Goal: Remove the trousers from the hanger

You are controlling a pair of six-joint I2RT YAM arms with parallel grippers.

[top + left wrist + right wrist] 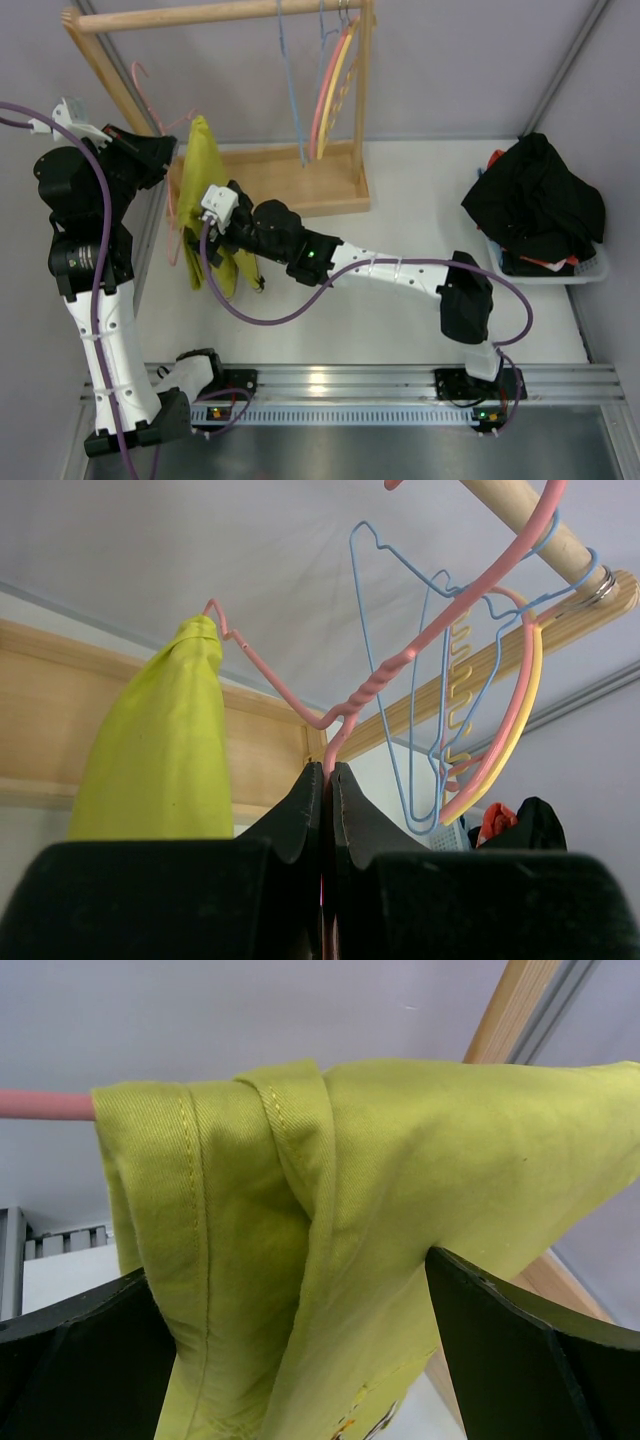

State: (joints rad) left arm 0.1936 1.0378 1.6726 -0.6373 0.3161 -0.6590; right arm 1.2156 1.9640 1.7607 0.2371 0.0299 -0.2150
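Observation:
I should next grab the trousers with my right gripper by the trousers' folded layers beneath the pink bar (45,1105), so the bar stays free and I can take the trousers off the hanger.
The yellow-green trousers (203,160) hang folded over the bar of the thin pink wire hanger (140,75), held up at the left beside the wooden rack. My left gripper (328,770) is shut on the hanger (385,670) just below its twisted neck, with the trousers (160,750) draped to the left. My right gripper (285,1265) is open wide, its two fingers on either side of the hanging trousers (330,1210). The pink bar (45,1105) sticks out of the fabric at the left. In the top view the right gripper (200,222) sits against the cloth.
A wooden rack (290,180) with a top rail (220,14) stands at the back, carrying blue wire hangers (290,80) and thicker pink-and-yellow hangers (335,90). A black clothing heap (535,205) fills a basket (590,270) at the right.

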